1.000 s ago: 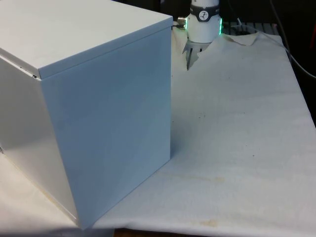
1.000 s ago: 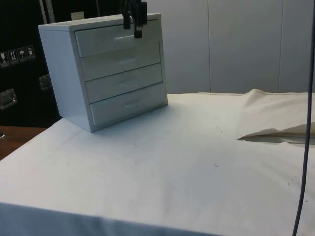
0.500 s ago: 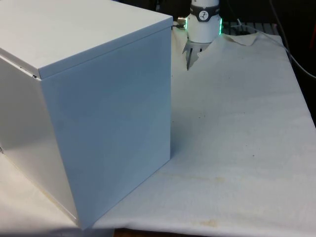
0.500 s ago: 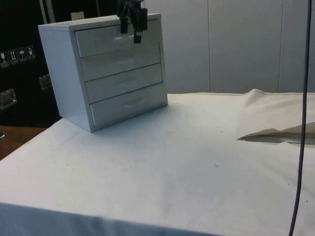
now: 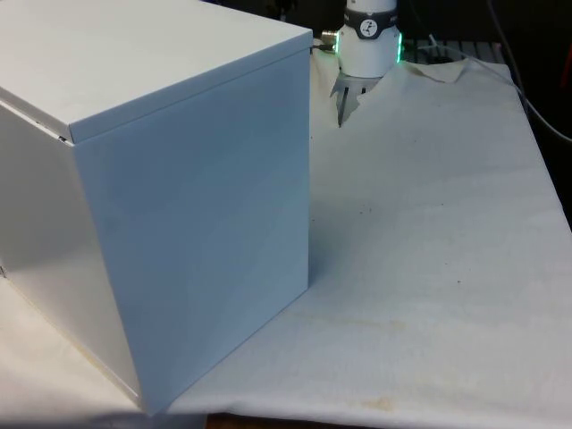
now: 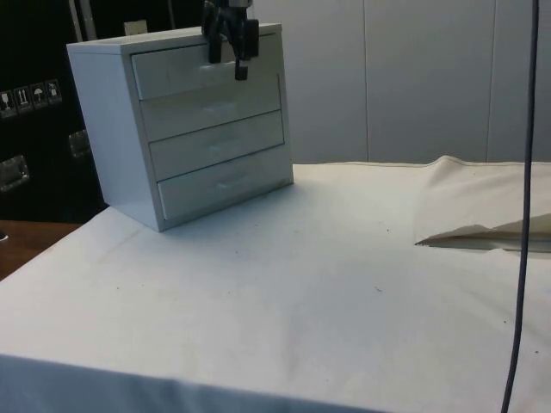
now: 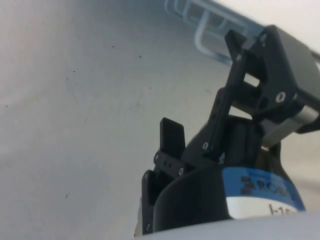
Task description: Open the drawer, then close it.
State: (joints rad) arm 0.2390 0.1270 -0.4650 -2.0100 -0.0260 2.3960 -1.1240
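Observation:
My gripper grips the top drawer by its thin metal handle [image 7: 201, 31] next, to pull the drawer open.
A white chest [image 6: 120, 129] of several drawers stands at the table's far left in the side view, with all drawers looking shut. In the front view the chest [image 5: 179, 206] turns a blank side to the camera. My black gripper [image 6: 227, 70] hangs open in front of the top drawer [image 6: 172, 73], its tips at about the height of that drawer's handle [image 6: 207, 66]. Whether a finger touches the handle I cannot tell. In the wrist view the fingers [image 7: 172, 137] stand apart with nothing between them, and white drawer handles [image 7: 200, 27] show beyond them.
The white cloth [image 6: 301, 284] lies flat in front of the chest, with a raised fold [image 6: 482, 224] at the side view's right. A thin cable [image 6: 525, 172] hangs down there. The robot's base [image 5: 368, 40] stands behind the chest's far corner.
In the side view my gripper has come down a little and shifted slightly towards the top drawer's front. The chest and its drawers have not moved.

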